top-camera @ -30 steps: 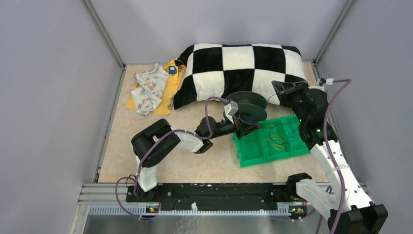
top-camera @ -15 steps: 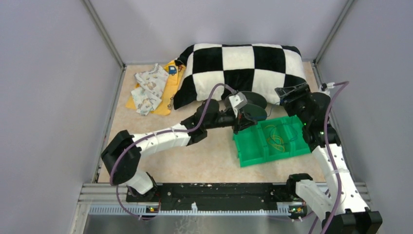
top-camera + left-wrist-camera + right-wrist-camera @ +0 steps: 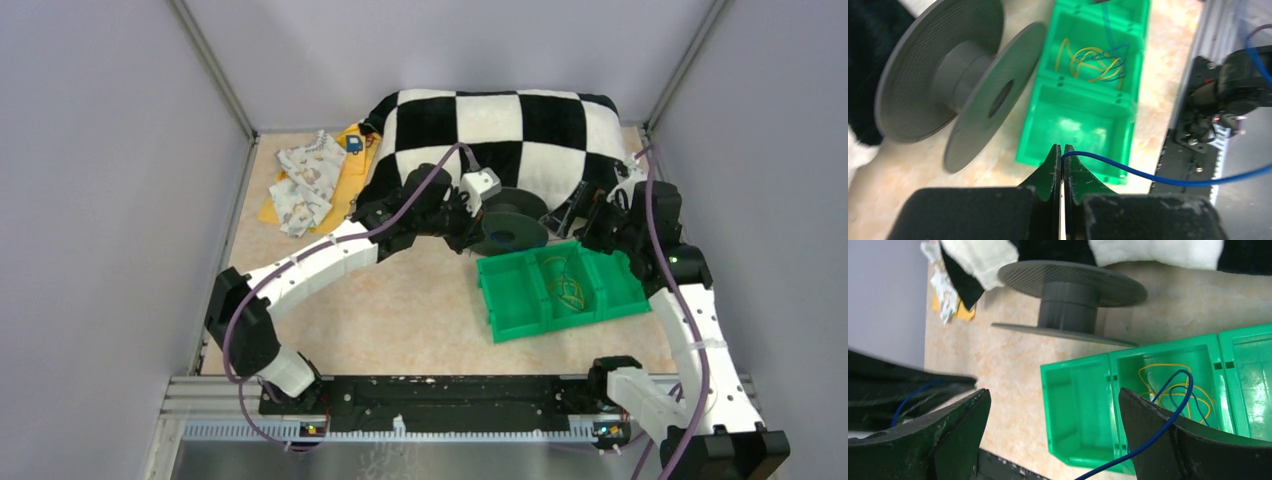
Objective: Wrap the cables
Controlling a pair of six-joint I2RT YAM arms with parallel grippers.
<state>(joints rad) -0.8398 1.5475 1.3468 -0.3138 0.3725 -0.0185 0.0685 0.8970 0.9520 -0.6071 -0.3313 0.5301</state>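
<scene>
The rest of the blue wire needs to stay free to wrap round the spool's middle. My right gripper will next grip the blue wire by its loose loop (image 3: 1190,382).
The cable here is a thin blue wire (image 3: 1168,178). My left gripper (image 3: 1063,149) is shut on its end, high over the floor to the left of the green tray (image 3: 1034,130). In the top view this gripper (image 3: 472,232) sits just left of the black two-flanged spool (image 3: 510,228), whose hub (image 3: 955,67) looks bare. My right gripper (image 3: 1053,395) stands wide open over the tray's edge. The blue wire (image 3: 1182,399) loops out of the tray and crosses its right finger (image 3: 1168,435), loose. In the top view the right gripper (image 3: 572,215) hangs right of the spool.
A checkered pillow (image 3: 500,140) lies behind the spool, touching it. The green tray (image 3: 515,300) has three compartments; the middle one holds yellow looped strands (image 3: 1088,60). Patterned cloths and a yellow sheet (image 3: 310,185) lie at the back left. Grey walls close in both sides.
My right gripper has opened and dropped toward the tray. The left arm has stretched back and left, staying shut on the blue wire, and now sits beside the spool.
</scene>
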